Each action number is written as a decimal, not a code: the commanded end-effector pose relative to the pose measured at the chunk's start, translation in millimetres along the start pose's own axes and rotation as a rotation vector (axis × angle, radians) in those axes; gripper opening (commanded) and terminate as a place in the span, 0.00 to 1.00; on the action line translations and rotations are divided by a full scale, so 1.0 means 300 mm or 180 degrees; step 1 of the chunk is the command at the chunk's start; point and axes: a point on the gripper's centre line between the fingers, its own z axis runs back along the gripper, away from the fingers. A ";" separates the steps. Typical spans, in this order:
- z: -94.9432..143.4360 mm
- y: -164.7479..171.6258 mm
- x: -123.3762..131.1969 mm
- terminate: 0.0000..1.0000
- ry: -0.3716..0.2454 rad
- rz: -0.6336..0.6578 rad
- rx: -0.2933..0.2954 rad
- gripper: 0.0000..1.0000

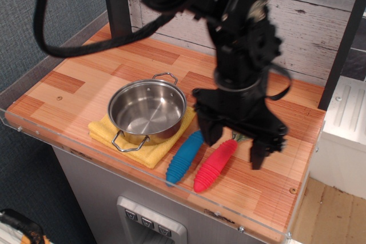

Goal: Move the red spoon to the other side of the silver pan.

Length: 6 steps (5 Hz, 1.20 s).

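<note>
The red spoon has to be moved across the silver pan (147,110), so the gripper will grab it next by its handle's neck end (228,148).
The red spoon (215,166) lies on the wooden table near the front edge, right of the silver pan (147,110). Only its ribbed red handle shows; its metal bowl is hidden under my gripper. My gripper (231,142) is open and hangs low over the spoon's bowl end, with one finger (205,132) to the left and the other finger (257,154) to the right. I cannot tell whether it touches the spoon. The pan stands upright and empty on a yellow cloth (140,151).
A blue-handled fork (184,157) lies right beside the spoon, between it and the pan, its tines hidden by the gripper. A clear raised lip (114,161) runs along the table's front and left edges. A black post (117,7) stands at the back left.
</note>
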 end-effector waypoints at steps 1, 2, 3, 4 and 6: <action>-0.046 0.011 0.020 0.00 -0.0071 -0.0072 -0.0005 1.00; -0.054 0.003 0.026 0.00 -0.0060 -0.0109 0.0044 1.00; -0.067 0.009 0.031 0.00 -0.0039 -0.0112 0.0048 1.00; -0.093 0.016 0.036 0.00 0.0039 -0.0112 0.0056 1.00; -0.119 0.024 0.039 0.00 0.0132 -0.0075 0.0073 1.00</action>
